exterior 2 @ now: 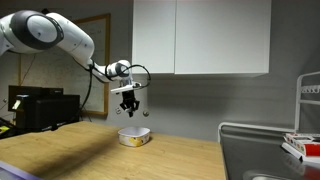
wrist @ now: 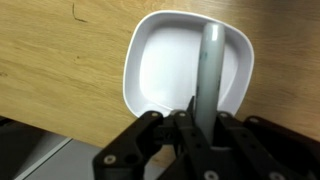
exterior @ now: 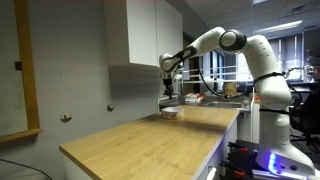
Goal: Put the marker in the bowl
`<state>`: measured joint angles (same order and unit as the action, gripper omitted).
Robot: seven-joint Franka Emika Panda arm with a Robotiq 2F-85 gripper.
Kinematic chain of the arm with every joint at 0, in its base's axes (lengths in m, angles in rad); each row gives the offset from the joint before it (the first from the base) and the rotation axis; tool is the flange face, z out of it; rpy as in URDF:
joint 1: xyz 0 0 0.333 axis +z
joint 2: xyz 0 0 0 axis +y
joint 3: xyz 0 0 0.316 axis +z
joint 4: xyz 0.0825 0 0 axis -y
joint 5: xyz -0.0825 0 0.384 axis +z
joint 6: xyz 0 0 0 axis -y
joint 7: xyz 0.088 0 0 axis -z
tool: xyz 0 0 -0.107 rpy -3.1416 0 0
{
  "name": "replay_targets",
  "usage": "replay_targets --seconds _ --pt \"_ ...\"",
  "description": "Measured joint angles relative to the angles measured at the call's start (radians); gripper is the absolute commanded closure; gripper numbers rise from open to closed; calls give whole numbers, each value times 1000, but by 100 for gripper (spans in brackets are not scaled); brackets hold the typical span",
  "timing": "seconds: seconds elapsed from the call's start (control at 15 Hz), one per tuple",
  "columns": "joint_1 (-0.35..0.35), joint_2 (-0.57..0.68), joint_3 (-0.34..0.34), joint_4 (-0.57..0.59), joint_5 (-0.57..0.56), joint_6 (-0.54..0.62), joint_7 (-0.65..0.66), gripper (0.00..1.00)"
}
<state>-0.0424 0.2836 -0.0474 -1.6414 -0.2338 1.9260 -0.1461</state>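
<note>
The marker comes down before my gripper releases it, as my fingers are well above the bowl's rim [exterior: 173, 108] [wrist: 134, 60], the marker's tip over the bowl's bottom.
The bowl [wrist: 185, 68] is white and shallow and sits on the wooden counter; it also shows in both exterior views [exterior: 172, 113] [exterior 2: 133, 138]. My gripper [wrist: 200, 125] is shut on the marker [wrist: 208, 70], a grey-green stick that points down over the bowl's inside in the wrist view. In both exterior views the gripper [exterior: 169, 96] [exterior 2: 128, 109] hangs a little above the bowl. The marker's tip is above the bowl and I cannot tell if it touches it.
The wooden counter [exterior: 140, 140] runs towards the camera. White wall cabinets [exterior 2: 200, 35] hang above and behind the bowl. A sink rim [exterior 2: 262, 130] and a white rack [exterior 2: 308, 110] stand beyond the counter's end. Clutter sits on a far table [exterior: 222, 92].
</note>
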Motion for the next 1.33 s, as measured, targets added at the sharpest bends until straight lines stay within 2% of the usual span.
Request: replay_targets --seconds 0.33,0.67,0.73,0.87,1.33 --pt "-14 141 -1 75 22 -21 0 95" --pt "-44 199 -3 93 65 -25 -1 94" --pt "-51 204 -3 93 74 -25 -1 68" --pt "-62 209 -3 93 89 -25 -1 62" --pt "-68 205 -3 89 114 -25 -1 8"
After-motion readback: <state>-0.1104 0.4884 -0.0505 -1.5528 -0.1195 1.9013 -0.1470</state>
